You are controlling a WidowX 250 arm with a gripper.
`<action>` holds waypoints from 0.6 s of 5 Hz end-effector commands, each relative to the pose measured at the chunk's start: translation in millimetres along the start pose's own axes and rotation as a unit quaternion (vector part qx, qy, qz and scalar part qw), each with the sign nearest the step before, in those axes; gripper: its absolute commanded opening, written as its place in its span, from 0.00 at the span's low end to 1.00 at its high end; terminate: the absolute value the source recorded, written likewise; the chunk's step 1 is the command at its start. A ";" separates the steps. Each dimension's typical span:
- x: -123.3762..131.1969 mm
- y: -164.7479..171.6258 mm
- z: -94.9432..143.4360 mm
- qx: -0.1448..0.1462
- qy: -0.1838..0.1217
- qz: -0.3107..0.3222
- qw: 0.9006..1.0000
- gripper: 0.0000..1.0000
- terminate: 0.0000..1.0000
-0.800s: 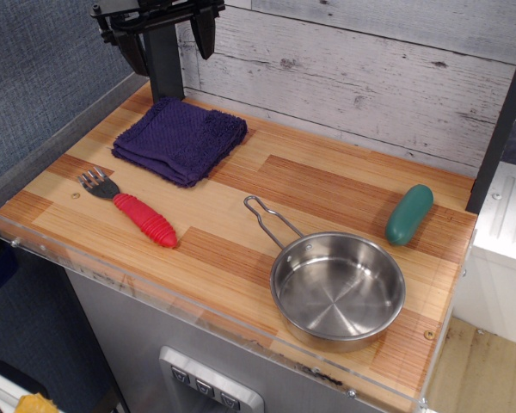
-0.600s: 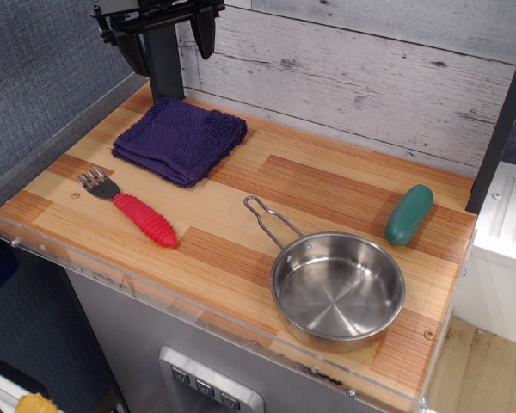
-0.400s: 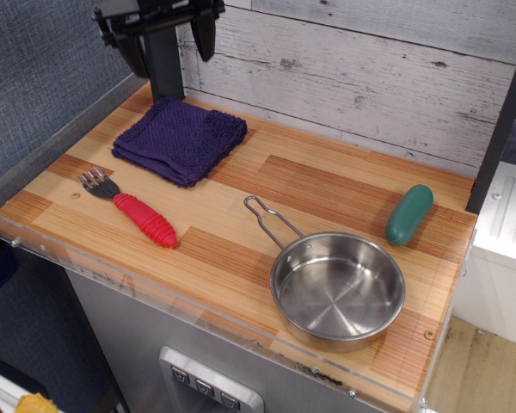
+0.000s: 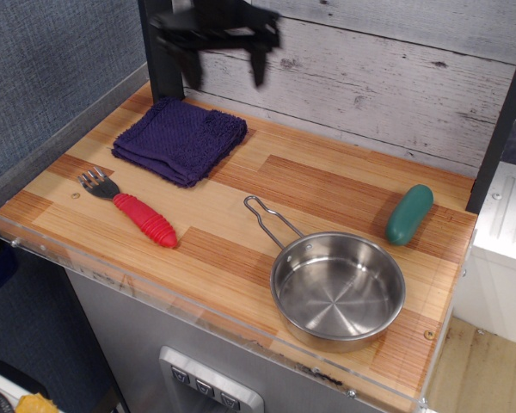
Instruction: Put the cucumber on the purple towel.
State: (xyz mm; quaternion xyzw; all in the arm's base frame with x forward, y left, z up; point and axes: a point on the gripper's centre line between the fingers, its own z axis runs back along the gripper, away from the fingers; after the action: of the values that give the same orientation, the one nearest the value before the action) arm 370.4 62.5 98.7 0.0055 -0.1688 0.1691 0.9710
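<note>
The teal-green cucumber needs to go on the purple towel [image 4: 181,138], so my gripper should next grab the cucumber around its middle [image 4: 410,215].
The teal-green cucumber [image 4: 409,214] lies on the wooden table near the right rear edge. The dark purple towel [image 4: 181,138] lies folded at the rear left of the table. My gripper [image 4: 224,63] hangs high above the rear of the table, over the right side of the towel and far left of the cucumber. It is motion-blurred, with its two fingers [image 4: 259,62] spread apart and nothing between them.
A steel pan [image 4: 337,287] with a wire handle stands at the front right. A fork with a red ribbed handle [image 4: 143,219] lies at the front left. A plank wall [image 4: 387,77] backs the table, a clear rim [image 4: 155,297] edges the front, and a dark post [image 4: 502,112] stands at right.
My gripper has moved to the right, from above the middle of the towel to above its right side. Nothing on the table has moved.
</note>
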 end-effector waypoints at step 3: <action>-48.2 -97.1 10.2 -0.063 -0.014 -0.122 0.990 1.00 0.00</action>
State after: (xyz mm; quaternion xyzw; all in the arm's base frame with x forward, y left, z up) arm 355.7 -46.2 79.9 -0.0296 -0.1646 0.0374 0.9852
